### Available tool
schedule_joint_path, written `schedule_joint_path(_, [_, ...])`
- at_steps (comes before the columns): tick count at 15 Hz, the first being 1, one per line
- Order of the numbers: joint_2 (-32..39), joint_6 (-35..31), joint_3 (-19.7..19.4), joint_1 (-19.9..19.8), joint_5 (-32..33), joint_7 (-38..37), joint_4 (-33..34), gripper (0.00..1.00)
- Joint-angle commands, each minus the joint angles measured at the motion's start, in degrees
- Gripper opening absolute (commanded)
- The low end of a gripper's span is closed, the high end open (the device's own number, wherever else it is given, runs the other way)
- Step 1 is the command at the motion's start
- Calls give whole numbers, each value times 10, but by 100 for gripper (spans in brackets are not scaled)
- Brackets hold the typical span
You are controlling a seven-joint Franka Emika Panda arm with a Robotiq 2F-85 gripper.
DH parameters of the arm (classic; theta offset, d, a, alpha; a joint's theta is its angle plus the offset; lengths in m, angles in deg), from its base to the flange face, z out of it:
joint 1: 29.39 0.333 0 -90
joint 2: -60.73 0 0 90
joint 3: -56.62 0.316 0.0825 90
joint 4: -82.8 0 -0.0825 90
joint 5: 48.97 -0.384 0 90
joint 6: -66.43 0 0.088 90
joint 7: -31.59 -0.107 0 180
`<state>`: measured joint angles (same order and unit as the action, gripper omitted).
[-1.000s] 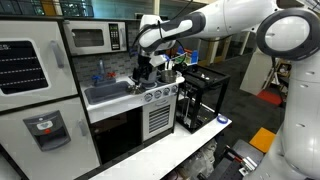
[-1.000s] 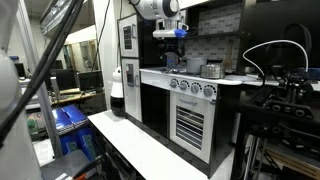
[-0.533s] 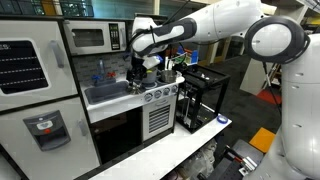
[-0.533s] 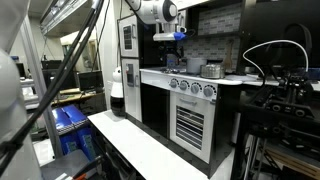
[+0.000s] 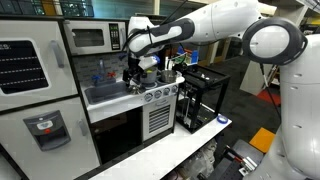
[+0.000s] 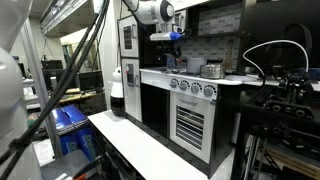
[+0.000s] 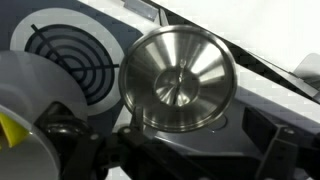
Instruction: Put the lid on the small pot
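Note:
My gripper takes the lid by its middle knob next, which leaves the lid's rim free to settle flat on the pot (image 6: 212,69).
The lid (image 7: 178,80) is a round shiny steel disc with a small knob in its middle. It lies flat on the grey stovetop beside a black spiral burner (image 7: 70,58). My gripper (image 7: 170,152) is open and empty, hovering just above the lid, with its dark fingers at either side of the lower frame. In both exterior views the gripper (image 5: 135,72) (image 6: 167,58) hangs over the toy stove's top. A steel pot (image 6: 212,69) stands farther along the stovetop. The lid is too small to make out in the exterior views.
The toy kitchen has a sink (image 5: 105,92) next to the stove, knobs (image 6: 192,87) along its front and an oven door (image 5: 158,118) below. A microwave (image 5: 90,38) sits above. A pale round object with a yellow patch (image 7: 22,125) lies close to my fingers.
The arm has swung toward the sink side of the stovetop and the gripper sits at the same height. The pot has not moved.

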<state>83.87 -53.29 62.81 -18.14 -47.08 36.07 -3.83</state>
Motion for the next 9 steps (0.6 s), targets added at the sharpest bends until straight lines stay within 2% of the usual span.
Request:
schedule_joint_path(1, [7,22,-1,-3,7,-24,8,100])
schedule_joint_path(9, [13,30,-4,-8,1,-47,7,100])
